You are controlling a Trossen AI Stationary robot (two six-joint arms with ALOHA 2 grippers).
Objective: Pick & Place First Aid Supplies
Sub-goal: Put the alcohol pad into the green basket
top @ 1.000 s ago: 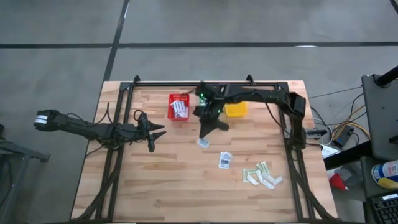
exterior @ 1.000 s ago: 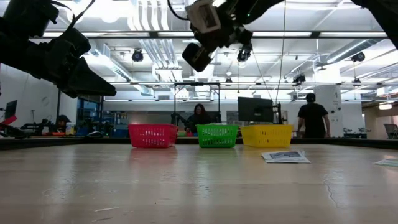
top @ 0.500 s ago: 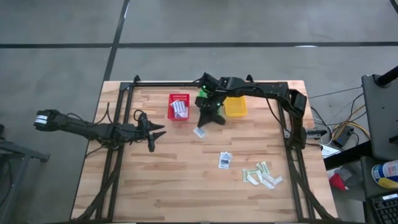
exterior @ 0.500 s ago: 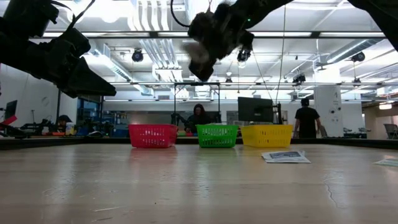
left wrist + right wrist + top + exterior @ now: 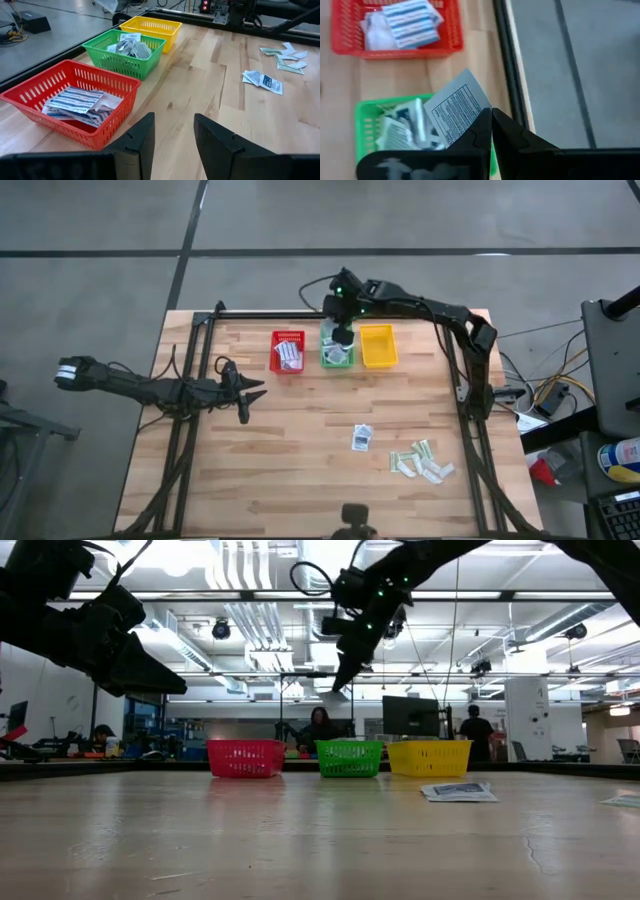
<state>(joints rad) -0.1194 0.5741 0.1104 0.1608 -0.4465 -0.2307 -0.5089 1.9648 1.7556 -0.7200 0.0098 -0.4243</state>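
Note:
My right gripper should lower the white packet about 10 cm toward the green basket next, before releasing it, since the packet has its outer corner [image 5: 466,76] past the basket's rim [image 5: 422,96].
My right gripper [image 5: 491,116] hangs over the green basket [image 5: 337,356] at the table's far side, shut on a small square white packet [image 5: 457,112] with printed text. The green basket [image 5: 385,131] holds several such packets. The red basket [image 5: 288,352] beside it holds blue-striped white packets [image 5: 412,22]. More square packets [image 5: 361,437] and pale green-beige strips [image 5: 422,460] lie flat on the table's right half. My left gripper [image 5: 250,400] waits open above the table's left side, holding nothing. My right gripper pinches the packet by one corner [image 5: 479,116] between its two fingertips. The fingers slant downward from the table's far side. The packet juts out beyond the fingertips, lifted clear above the green basket.
A yellow basket [image 5: 378,346] stands to the right of the green one. The three baskets stand in a row along the far edge, close to the black frame rail [image 5: 300,314]. Bare wood spreads over the table's middle and near part [image 5: 300,470].
My right gripper has carried the packet from above the table's middle toward the far edge and now hangs over the green basket. Its wrist has swung round, and the fingers have stayed shut on the packet. My left arm has kept still.

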